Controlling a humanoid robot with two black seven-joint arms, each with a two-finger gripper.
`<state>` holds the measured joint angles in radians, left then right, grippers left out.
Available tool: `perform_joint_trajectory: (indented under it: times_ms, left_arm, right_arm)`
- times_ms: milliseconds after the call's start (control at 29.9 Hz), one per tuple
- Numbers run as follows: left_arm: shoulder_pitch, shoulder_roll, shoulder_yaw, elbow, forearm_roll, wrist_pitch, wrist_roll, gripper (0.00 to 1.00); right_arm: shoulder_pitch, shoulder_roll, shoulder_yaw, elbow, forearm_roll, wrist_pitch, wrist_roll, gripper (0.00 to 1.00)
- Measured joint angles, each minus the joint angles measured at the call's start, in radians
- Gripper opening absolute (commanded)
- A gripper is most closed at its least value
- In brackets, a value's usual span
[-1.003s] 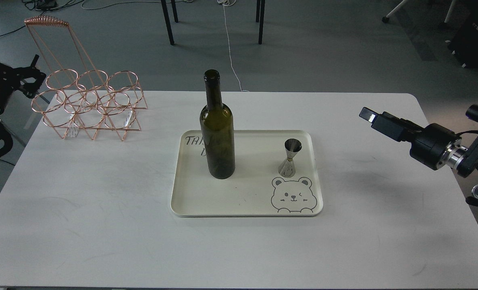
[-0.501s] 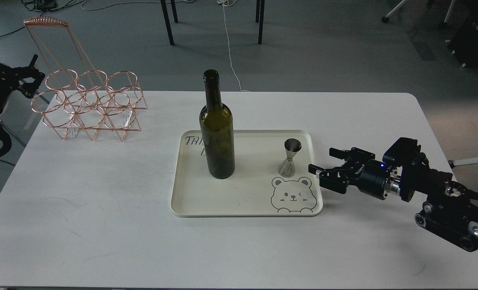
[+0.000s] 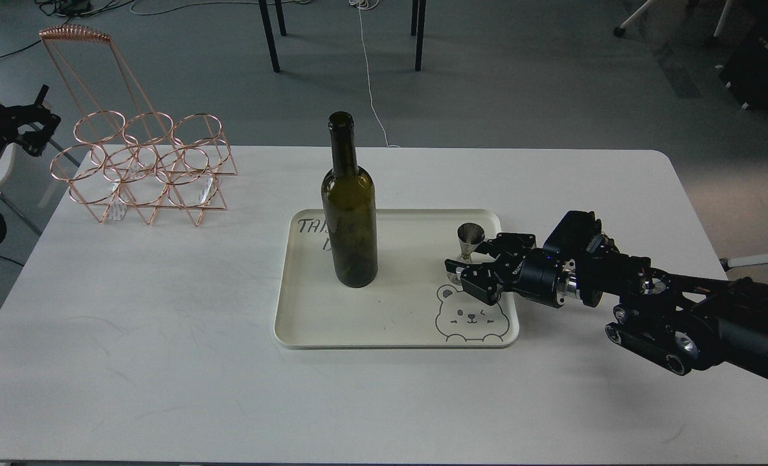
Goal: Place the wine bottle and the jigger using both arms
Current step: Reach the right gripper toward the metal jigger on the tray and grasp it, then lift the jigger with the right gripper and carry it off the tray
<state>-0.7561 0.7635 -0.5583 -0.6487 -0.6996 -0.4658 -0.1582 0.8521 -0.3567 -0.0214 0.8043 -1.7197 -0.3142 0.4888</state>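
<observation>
My right gripper should next move the jigger off the tray [image 3: 384, 317], and for that it needs to grab the jigger by its narrow middle [image 3: 465, 257].
The wine bottle [image 3: 350, 213], dark olive-green and unlabelled, stands upright on the left half of a cream tray [image 3: 384, 317]. The silver jigger [image 3: 470, 234] stands upright on the tray's right side, above a printed bear face. My right gripper [image 3: 469, 255] reaches in from the right and is open, with one finger on each side of the jigger's waist; the jigger's lower cone is partly hidden behind the near finger [image 3: 462, 270]. My left gripper [image 3: 37, 120] is off the table at the far left edge, small and dark.
A copper wire bottle rack [image 3: 144, 168] with a tall handle stands at the table's back left. The white table [image 3: 164, 336] ends near the right arm's base. Chair legs and cables lie on the floor behind.
My right arm has swung down and left from above the table's right edge, bringing its open gripper around the jigger. The left arm has drawn back slightly. Bottle and jigger have not moved.
</observation>
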Motion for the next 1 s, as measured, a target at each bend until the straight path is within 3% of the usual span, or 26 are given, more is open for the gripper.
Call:
perform_joint_trajectory:
  times_ms: [501, 769, 1003]
  left_arm:
    - [0.001, 0.006, 0.001, 0.0, 0.0, 0.002, 0.0, 0.98]
    - [0.0, 0.008, 0.0, 0.0, 0.0, 0.001, 0.0, 0.98]
    - [-0.002, 0.015, 0.0, 0.0, 0.0, 0.002, 0.0, 0.98]
  right_arm:
    - [0.006, 0.001, 0.0, 0.0, 0.0, -0.003, 0.0, 0.05]
    - [0.027, -0.017, 0.0, 0.004, 0.0, -0.039, 0.0, 0.04]
    - [0.057, -0.113, 0.016, 0.01, 0.006, -0.087, -0.002, 0.04]
